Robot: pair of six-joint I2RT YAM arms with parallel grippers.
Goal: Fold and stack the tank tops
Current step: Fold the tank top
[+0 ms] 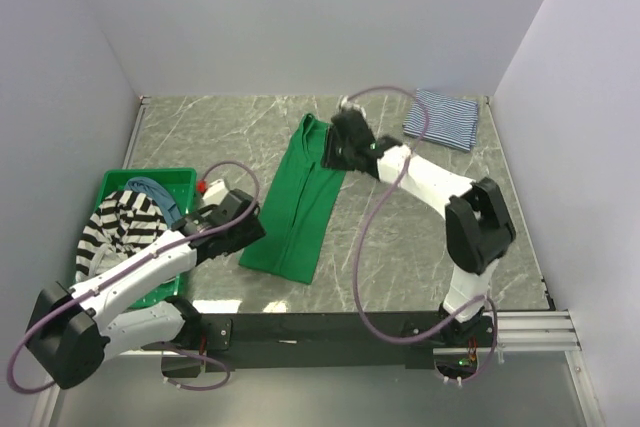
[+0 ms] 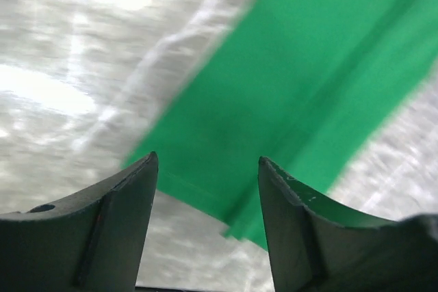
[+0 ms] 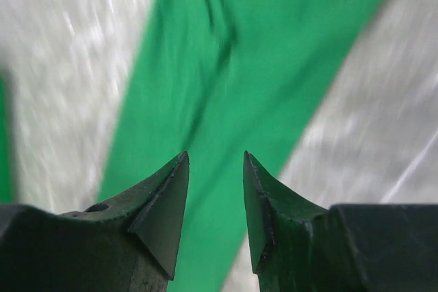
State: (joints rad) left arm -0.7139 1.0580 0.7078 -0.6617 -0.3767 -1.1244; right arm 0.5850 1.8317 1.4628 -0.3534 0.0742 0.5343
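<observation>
The robot's left gripper should next take hold of the green tank top's near corner on the bin side, so that the tank top's near end can fold over.
The green tank top (image 1: 300, 202) lies on the table as a long folded strip running from far to near. My left gripper (image 1: 252, 231) hovers at its near left corner, open with nothing between the fingers; the left wrist view shows that cloth corner (image 2: 301, 80) below the left gripper (image 2: 207, 162). My right gripper (image 1: 333, 152) is over the far end of the strip, open, with only green cloth (image 3: 233, 66) under the right gripper (image 3: 215, 158). A thin-striped tank top (image 1: 443, 117) lies folded at the back right. A bold black-white striped top (image 1: 120, 229) and a blue one (image 1: 152, 188) sit in the bin.
The green plastic bin (image 1: 185, 175) stands at the left edge, beside my left arm. A small red object (image 1: 203, 186) sits by the bin's far right corner. White walls enclose the table on three sides.
</observation>
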